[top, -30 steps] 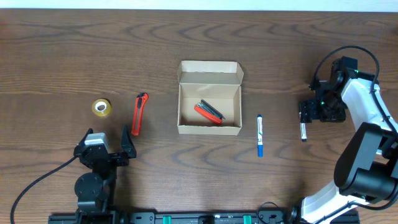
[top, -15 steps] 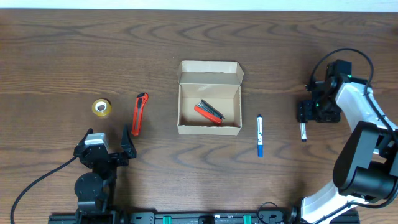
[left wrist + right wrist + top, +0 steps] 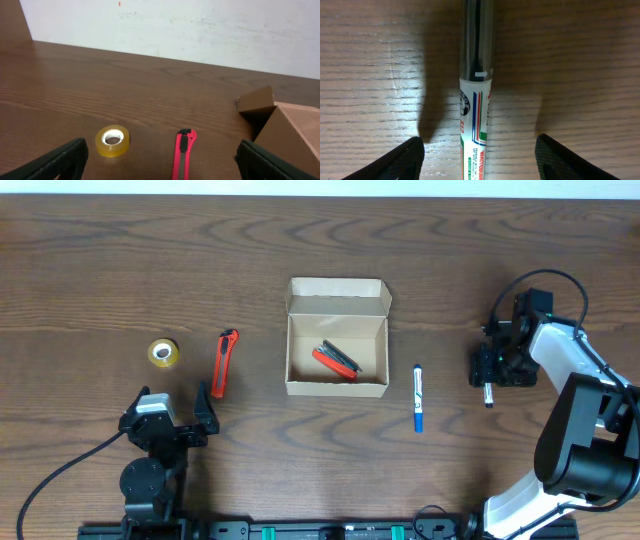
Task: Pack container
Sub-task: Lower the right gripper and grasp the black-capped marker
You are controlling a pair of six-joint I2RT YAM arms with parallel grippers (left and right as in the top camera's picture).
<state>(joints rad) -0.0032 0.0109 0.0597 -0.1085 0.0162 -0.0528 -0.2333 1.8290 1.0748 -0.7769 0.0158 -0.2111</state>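
Note:
The black-capped marker's white body (image 3: 488, 388) runs between the open fingers, with free table on both sides, so it is now time for my right gripper to close on the marker.
The container (image 3: 336, 388) is a tan cardboard box standing open mid-table, its lid flap folded back; a red and a black pen-like item (image 3: 335, 360) lie inside. A blue marker (image 3: 418, 397) lies just right of it. Further right a black-capped white marker (image 3: 488, 394) lies on the table, and my right gripper (image 3: 488, 370) hovers over it, open. In the right wrist view this marker (image 3: 475, 100) runs between the two fingers (image 3: 402, 160), touching neither. My left gripper (image 3: 172, 405) stands open at the front left, holding nothing.
A yellow tape roll (image 3: 163, 352) and a red box cutter (image 3: 224, 362) lie left of the box, ahead of the left gripper (image 3: 162, 162). The left wrist view shows the tape roll (image 3: 112, 140), the cutter (image 3: 183, 155) and a box corner (image 3: 290, 135).
My right gripper has moved left and a little toward the front, settling over the black-capped marker. The left arm has not moved.

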